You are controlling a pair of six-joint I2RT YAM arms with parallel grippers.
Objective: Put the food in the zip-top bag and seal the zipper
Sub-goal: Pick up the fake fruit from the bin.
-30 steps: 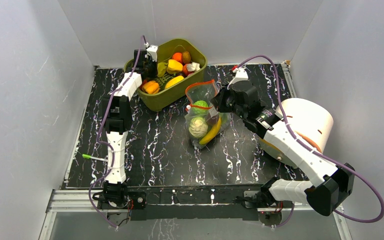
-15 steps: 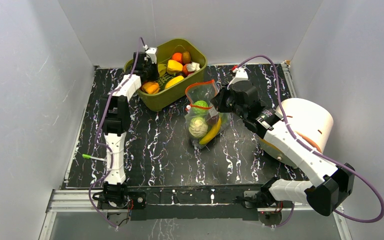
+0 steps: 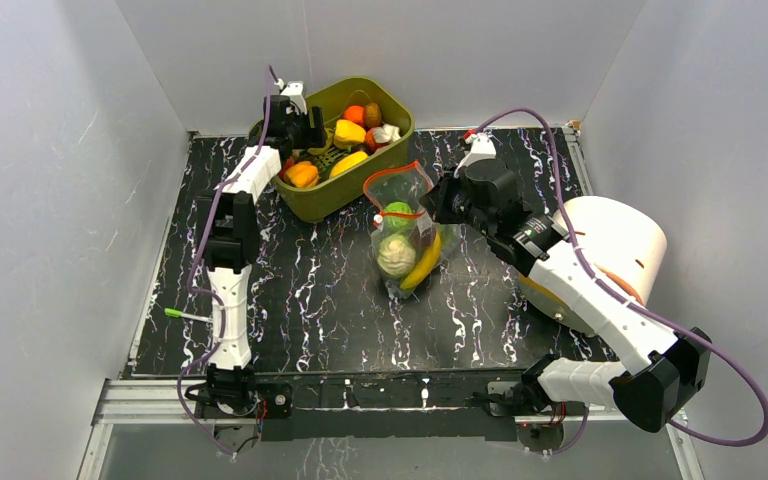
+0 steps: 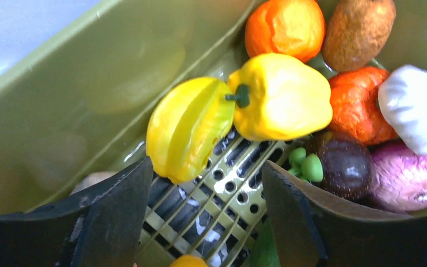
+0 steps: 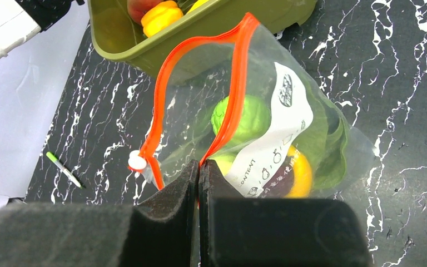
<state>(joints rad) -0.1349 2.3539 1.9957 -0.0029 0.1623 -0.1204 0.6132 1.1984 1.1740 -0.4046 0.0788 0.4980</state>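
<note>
The yellow star fruit needs its far end free to enter the bag's opening, so the left gripper will reach the star fruit and grab it across its near end [image 3: 319, 148] [image 4: 179, 155].
The clear zip-top bag [image 3: 405, 240] stands mid-table, its mouth held open. Its red-orange zipper [image 5: 164, 83] loops upward. Inside lie a green cabbage [image 5: 239, 117], a pale cabbage [image 3: 396, 253] and a yellow banana [image 3: 426, 262]. My right gripper [image 5: 199, 167] is shut on the zipper edge at the bag's right side. My left gripper [image 4: 207, 165] hangs open over the food in the olive tub [image 4: 61, 111], nothing between its fingers. A yellow star fruit [image 4: 189, 128] lies just ahead of the fingertips, next to a yellow pepper [image 4: 281, 97] and a purple ball [image 4: 344, 164].
The olive tub [image 3: 360, 195] at the back also holds an orange [image 4: 283, 28], a brown piece [image 4: 358, 30], a white piece [image 4: 417, 105] and a purple onion [image 4: 406, 181]. A white round container [image 3: 610, 240] lies at the right. A green pen [image 3: 185, 316] rests near the left edge.
My left gripper, shut a moment ago, has opened and shifted slightly back and left over the tub. The bag's mouth has leaned a little to the left. The right gripper keeps its hold.
</note>
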